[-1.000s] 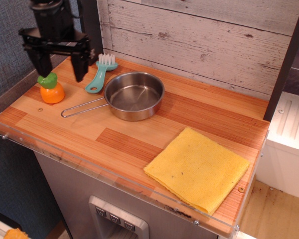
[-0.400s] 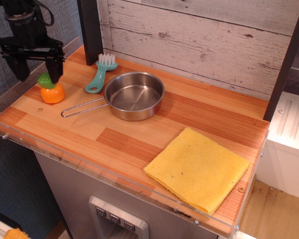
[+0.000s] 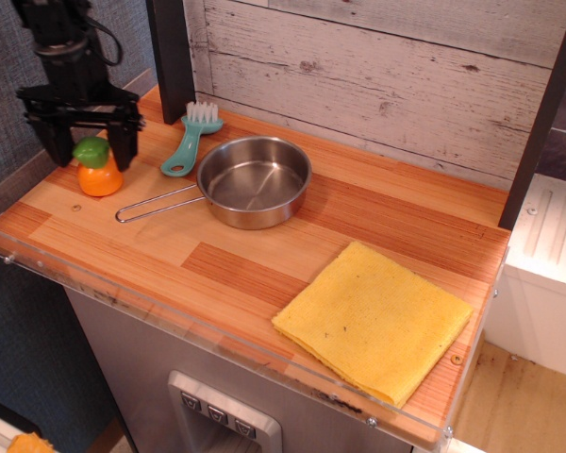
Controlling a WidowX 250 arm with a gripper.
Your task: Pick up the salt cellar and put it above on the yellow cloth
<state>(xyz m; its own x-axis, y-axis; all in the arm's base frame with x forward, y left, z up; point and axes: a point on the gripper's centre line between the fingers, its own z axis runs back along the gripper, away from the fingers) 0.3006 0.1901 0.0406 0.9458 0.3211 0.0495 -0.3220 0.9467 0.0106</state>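
The gripper will next grab the salt cellar by its green cap (image 3: 91, 151), so that it can set the salt cellar on the yellow cloth (image 3: 374, 321).
The salt cellar (image 3: 98, 170), a small orange pot with a green cap, stands on the wooden counter at the far left. My black gripper (image 3: 88, 149) is open and comes down over it, one finger on each side of the green cap, not closed on it. The yellow cloth (image 3: 374, 321) lies flat at the front right of the counter, far from the gripper.
A steel pan (image 3: 254, 179) with a wire handle pointing left sits in the middle of the counter. A teal brush (image 3: 191, 138) lies behind it. A plank wall stands at the back and a clear plastic lip (image 3: 170, 316) runs along the front edge.
The gripper moved left, then came down over the salt cellar. Its fingers now straddle the green cap. The salt cellar has not moved.
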